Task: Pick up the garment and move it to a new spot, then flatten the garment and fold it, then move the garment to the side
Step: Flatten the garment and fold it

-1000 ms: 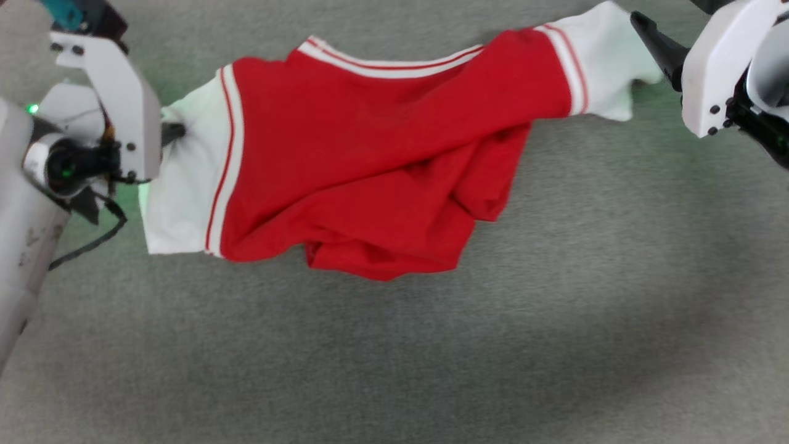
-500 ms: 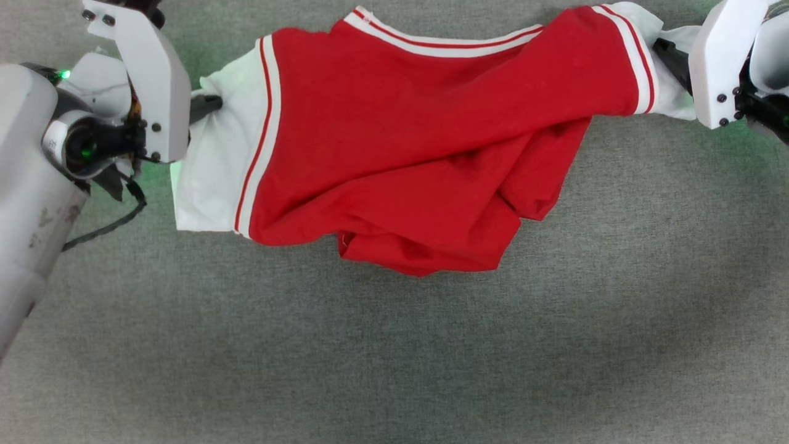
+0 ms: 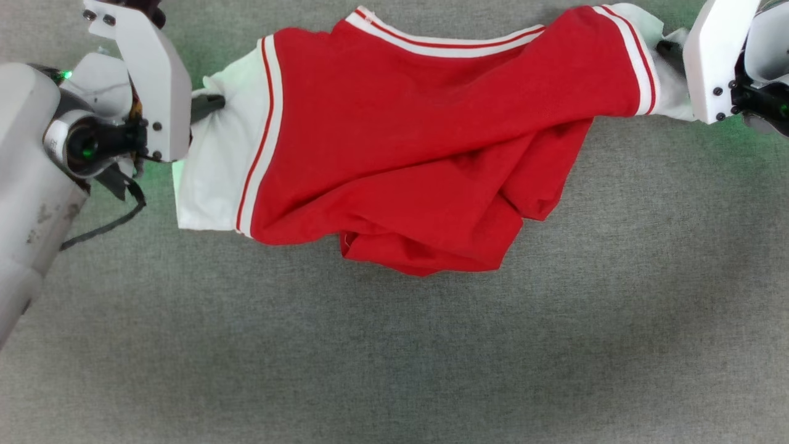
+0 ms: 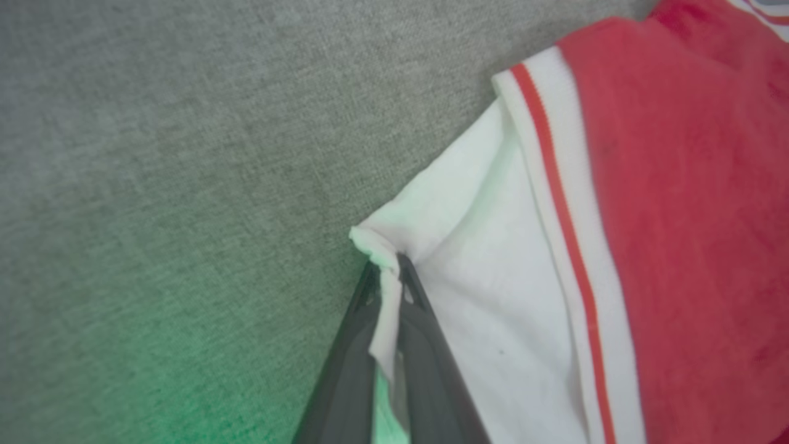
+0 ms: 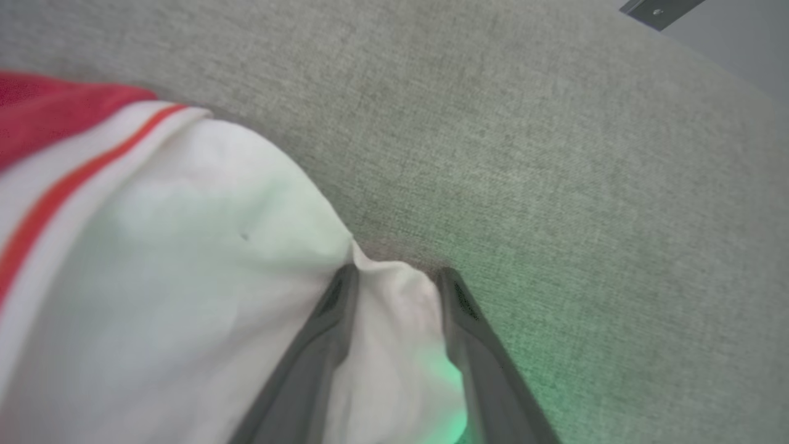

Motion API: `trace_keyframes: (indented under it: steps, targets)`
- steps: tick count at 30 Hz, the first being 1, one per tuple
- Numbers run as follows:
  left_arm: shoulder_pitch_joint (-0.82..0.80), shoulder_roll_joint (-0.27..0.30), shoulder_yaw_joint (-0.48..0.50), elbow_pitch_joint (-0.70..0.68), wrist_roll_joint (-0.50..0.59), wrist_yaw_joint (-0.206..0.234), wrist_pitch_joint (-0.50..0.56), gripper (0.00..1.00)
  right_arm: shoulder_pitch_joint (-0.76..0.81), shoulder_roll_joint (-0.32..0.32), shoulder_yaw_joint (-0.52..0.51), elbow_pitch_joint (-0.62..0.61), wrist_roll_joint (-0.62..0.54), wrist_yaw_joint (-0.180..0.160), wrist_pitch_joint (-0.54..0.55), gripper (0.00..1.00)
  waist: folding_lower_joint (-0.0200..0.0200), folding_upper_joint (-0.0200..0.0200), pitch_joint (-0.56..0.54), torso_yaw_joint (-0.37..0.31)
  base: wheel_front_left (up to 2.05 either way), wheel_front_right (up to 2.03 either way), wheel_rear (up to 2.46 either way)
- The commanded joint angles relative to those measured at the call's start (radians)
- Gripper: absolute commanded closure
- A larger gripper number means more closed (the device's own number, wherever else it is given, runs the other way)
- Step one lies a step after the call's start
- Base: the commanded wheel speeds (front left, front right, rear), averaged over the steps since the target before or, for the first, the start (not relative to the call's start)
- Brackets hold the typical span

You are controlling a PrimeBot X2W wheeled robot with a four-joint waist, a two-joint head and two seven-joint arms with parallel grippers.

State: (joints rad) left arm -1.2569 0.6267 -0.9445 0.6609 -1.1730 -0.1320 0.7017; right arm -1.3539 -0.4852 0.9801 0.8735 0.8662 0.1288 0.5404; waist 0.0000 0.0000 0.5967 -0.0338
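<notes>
Next, the right gripper grabs the red jersey by its white sleeve beyond the striped trim, to spread the jersey flat.
The garment is a red jersey shirt with white sleeves and red-striped white trim, stretched sideways across the grey cloth surface, its lower body bunched in folds. My left gripper is shut on the edge of the left white sleeve; the left wrist view shows white fabric pinched between its fingertips, with the garment spreading to the right. My right gripper is at the other white sleeve. In the right wrist view its two fingers stand apart with a fold of the garment between them.
A grey woven surface spreads under and in front of the shirt. My pale left forearm with a dangling black cable lies at the left edge. A dark bracket shows beyond the surface's far edge.
The head camera has shifted, so the whole picture moved. My right gripper has come from beside the right sleeve onto it, and its fingers have narrowed around the fabric. The left grip is unchanged.
</notes>
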Motion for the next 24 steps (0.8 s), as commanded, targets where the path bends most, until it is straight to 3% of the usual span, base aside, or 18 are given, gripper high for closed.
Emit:
trace_keyframes:
  steps: [1,9,16,24]
  targets:
    - [0.101,-0.073,-0.077,0.029,-0.003,0.003,0.012,1.0,0.1,0.013,0.052,0.058,0.007,0.002,0.026,1.0,0.0,0.0,0.001,0.001,0.0,0.0,0.0]
    - [0.083,-0.075,-0.086,0.021,-0.036,0.003,-0.114,1.0,0.06,0.038,0.026,0.095,0.043,0.001,-0.105,1.0,0.0,0.0,-0.041,0.004,0.0,0.0,0.0]
    - [-0.001,-0.056,-0.025,0.089,0.002,0.003,-0.44,1.0,-0.046,0.056,-0.07,0.2,0.047,0.001,-0.341,1.0,0.0,0.0,-0.104,0.007,0.0,0.0,0.0]
    - [-0.15,-0.159,0.091,0.286,0.002,0.027,-0.777,1.0,-0.229,0.105,-0.183,0.345,0.034,0.001,-0.605,1.0,0.0,0.0,-0.109,0.013,0.0,0.0,0.0]
